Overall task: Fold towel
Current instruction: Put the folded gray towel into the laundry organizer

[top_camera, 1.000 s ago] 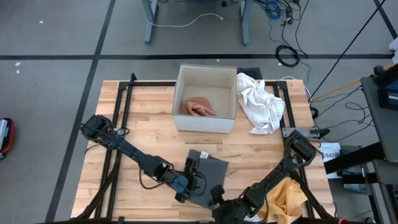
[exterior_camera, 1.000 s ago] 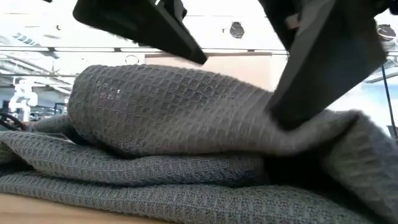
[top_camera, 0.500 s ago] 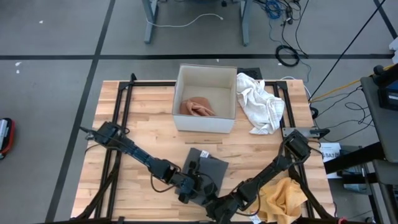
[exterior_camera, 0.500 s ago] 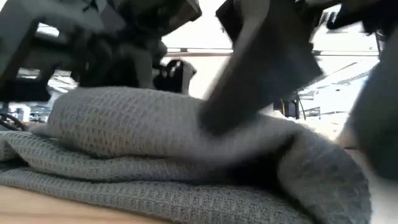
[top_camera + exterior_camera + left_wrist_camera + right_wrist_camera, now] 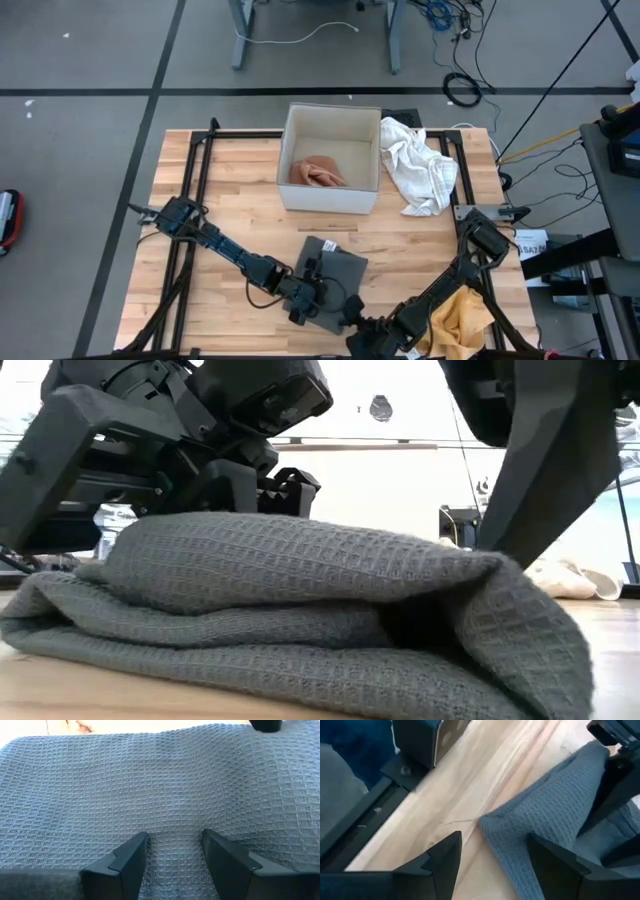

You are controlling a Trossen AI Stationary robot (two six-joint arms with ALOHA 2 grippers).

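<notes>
I need to pinch the grey towel by its folded corner (image 5: 501, 827) with my right gripper next. That corner sticks out free while my left gripper holds the rest of the towel down on the wood.
A grey waffle-weave towel (image 5: 342, 270) lies folded in several layers on the wooden table, near its front edge. My left gripper (image 5: 175, 840) stands open over the towel's (image 5: 160, 780) top layer, slanting down from the table's left. My right gripper (image 5: 495, 851) is open at the towel's near right corner (image 5: 492, 827), which lies between its two fingers on the wood. In the low view the left gripper (image 5: 235, 460) sits low over the fold, and one right finger (image 5: 540, 470) comes down at its right end. My left gripper has its open fingertips (image 5: 135, 847) right at the towel's top layer (image 5: 172, 820), slanting down from the left; I cannot tell whether they touch it. My right gripper straddles the towel's corner; I cannot tell whether either finger touches it.
A white box (image 5: 372, 150) holding a peach cloth (image 5: 318, 172) stands at the back centre. A crumpled white cloth (image 5: 420, 165) lies to its right. A yellow cloth (image 5: 462, 315) lies at the near right, beside my right arm. Black frame rails run along both sides.
My left gripper has come down toward the towel's top. The raised hump of the upper layer has sunk, and the towel now lies lower and flatter. My right gripper has rolled its wrist and stays at the near right corner.
</notes>
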